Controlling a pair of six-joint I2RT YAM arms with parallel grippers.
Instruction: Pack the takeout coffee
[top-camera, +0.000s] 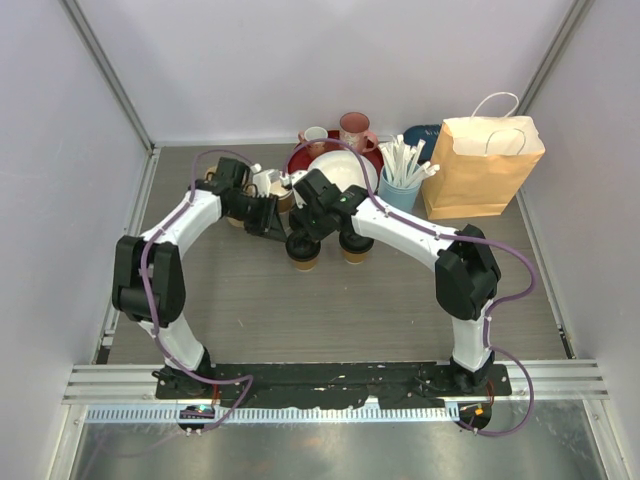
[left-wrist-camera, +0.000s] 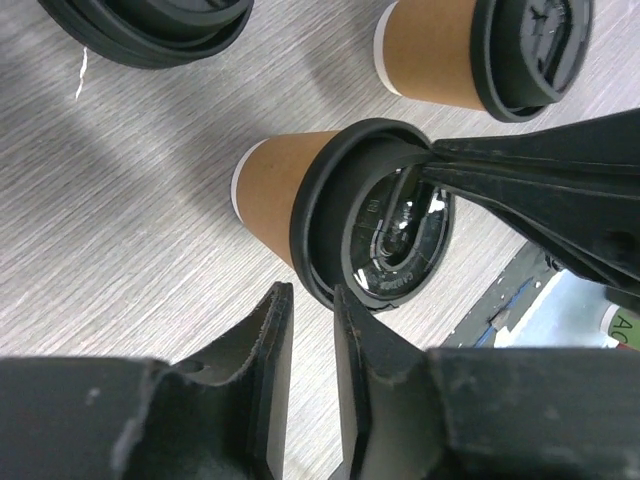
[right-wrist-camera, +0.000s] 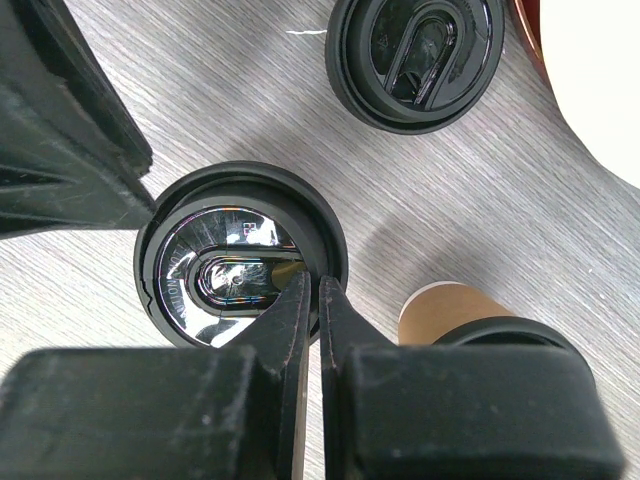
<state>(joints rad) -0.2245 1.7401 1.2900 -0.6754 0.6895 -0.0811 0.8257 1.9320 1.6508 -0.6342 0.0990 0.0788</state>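
Observation:
The lid sits over its tan cup's top and would stay on that cup, so my right gripper should open its fingers.
Two tan takeout cups with black lids stand mid-table, one (top-camera: 302, 252) to the left of the other (top-camera: 355, 248). Both grippers meet at the left cup's lid (left-wrist-camera: 385, 225). My right gripper (right-wrist-camera: 312, 285) is shut on the near rim of that lid (right-wrist-camera: 240, 260); in the left wrist view it reaches in from the right onto the rim. My left gripper (left-wrist-camera: 310, 292) sits at the lid's opposite edge. Its fingers stand a narrow gap apart with bare table showing between them. The second cup (left-wrist-camera: 440, 55) stands free beside the first, also seen as the cup (right-wrist-camera: 450, 310) in the right wrist view.
A loose black lid (right-wrist-camera: 415, 55) lies on the table near the cups, also the lid (left-wrist-camera: 150, 25) in the left wrist view. Behind them stand a white bowl on a red plate (top-camera: 340, 170), pink mugs (top-camera: 355, 128), a light-blue cup of straws (top-camera: 400, 185) and a brown paper bag (top-camera: 483, 165).

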